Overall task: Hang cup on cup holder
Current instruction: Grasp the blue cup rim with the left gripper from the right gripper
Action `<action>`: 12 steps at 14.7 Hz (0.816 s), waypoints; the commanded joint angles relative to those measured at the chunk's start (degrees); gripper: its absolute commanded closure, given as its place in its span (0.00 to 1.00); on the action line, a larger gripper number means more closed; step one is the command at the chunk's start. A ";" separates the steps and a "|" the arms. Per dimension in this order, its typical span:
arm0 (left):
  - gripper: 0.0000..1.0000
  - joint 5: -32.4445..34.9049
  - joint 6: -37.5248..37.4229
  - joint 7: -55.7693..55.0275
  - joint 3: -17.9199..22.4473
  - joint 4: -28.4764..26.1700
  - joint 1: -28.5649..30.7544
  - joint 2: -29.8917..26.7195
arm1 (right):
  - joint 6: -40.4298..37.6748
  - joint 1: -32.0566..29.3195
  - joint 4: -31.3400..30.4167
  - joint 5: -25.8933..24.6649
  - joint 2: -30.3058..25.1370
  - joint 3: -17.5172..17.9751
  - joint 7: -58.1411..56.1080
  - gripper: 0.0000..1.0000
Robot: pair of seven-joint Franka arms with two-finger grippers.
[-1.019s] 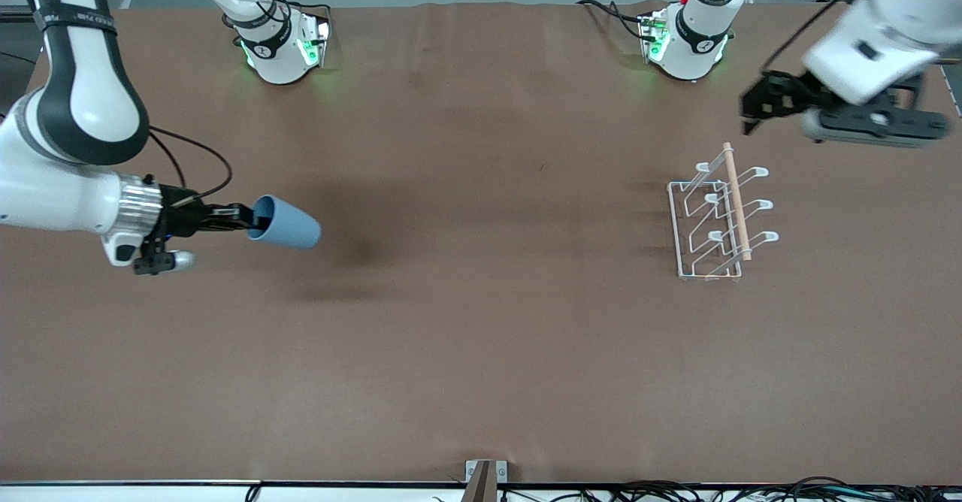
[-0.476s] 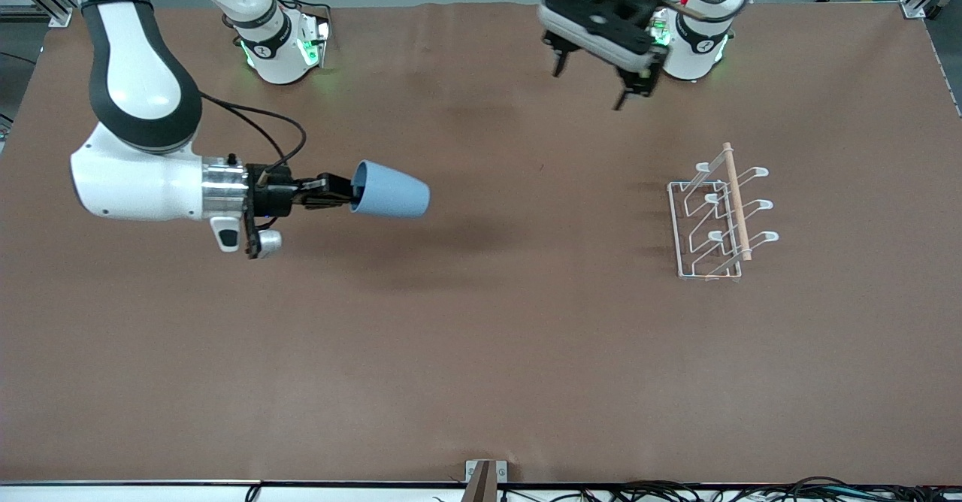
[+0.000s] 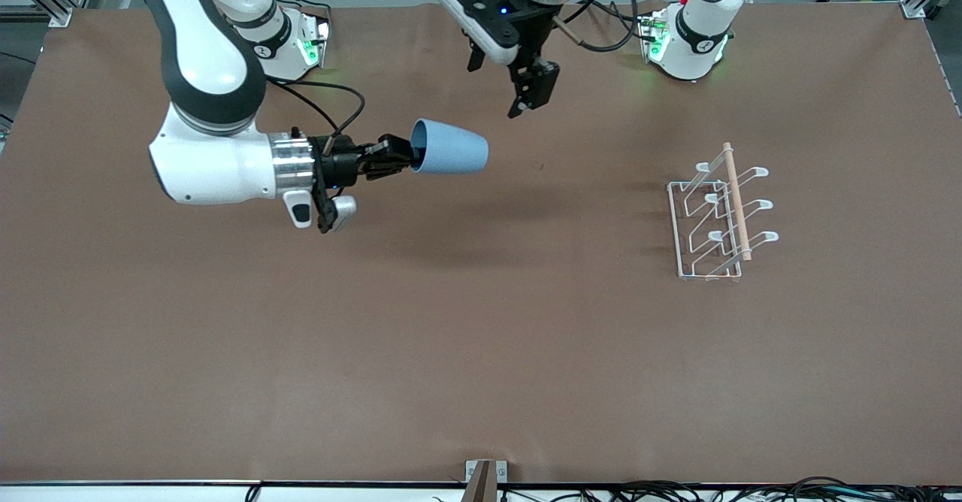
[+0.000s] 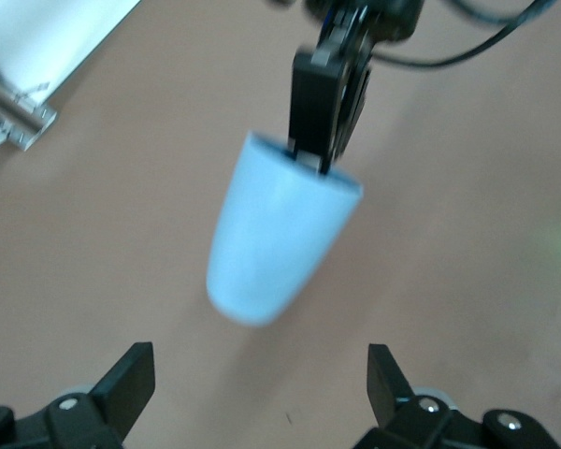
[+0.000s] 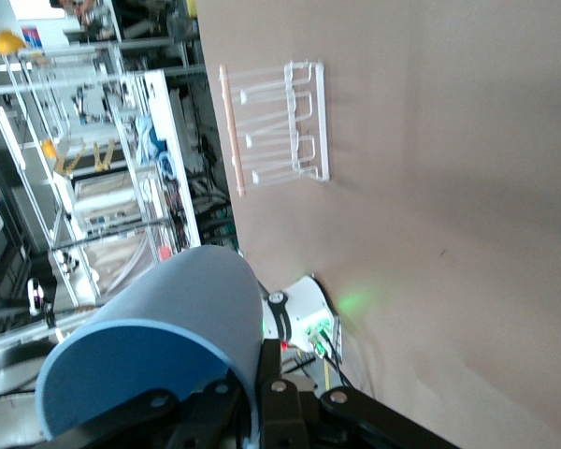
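The robot should next use its left gripper to grab the light-blue cup by its closed bottom end [image 3: 473, 150], so the cup's rim stays free to slip onto the holder [image 3: 718, 216].
My right gripper [image 3: 397, 159] is shut on the rim of the light-blue cup [image 3: 449, 157], one finger inside and one outside. It holds the cup on its side in the air over the middle of the table, base pointing toward the left arm's end. My left gripper [image 3: 496, 86] is open and empty, in the air just beside the cup. In the left wrist view the cup [image 4: 279, 238] hangs beyond my open left gripper [image 4: 260, 374] fingers. The white wire cup holder [image 3: 718, 216] with its wooden rod stands on the table toward the left arm's end. The right wrist view shows the cup [image 5: 168, 323] and the cup holder [image 5: 276, 126].
The two arm bases [image 3: 282, 43] [image 3: 688, 40] stand along the table edge farthest from the front camera. A small metal bracket [image 3: 485, 476] and cables lie at the nearest edge. Shelving shows past the table in the right wrist view [image 5: 103, 187].
My right arm has carried the cup from the right arm's end toward the table's middle. My left arm has swung from over its own end to beside the cup.
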 commanded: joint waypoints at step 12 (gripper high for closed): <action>0.00 0.05 2.69 11.22 -0.91 2.31 -1.03 8.40 | -5.28 2.10 1.11 2.87 0.53 -0.45 -7.44 1.00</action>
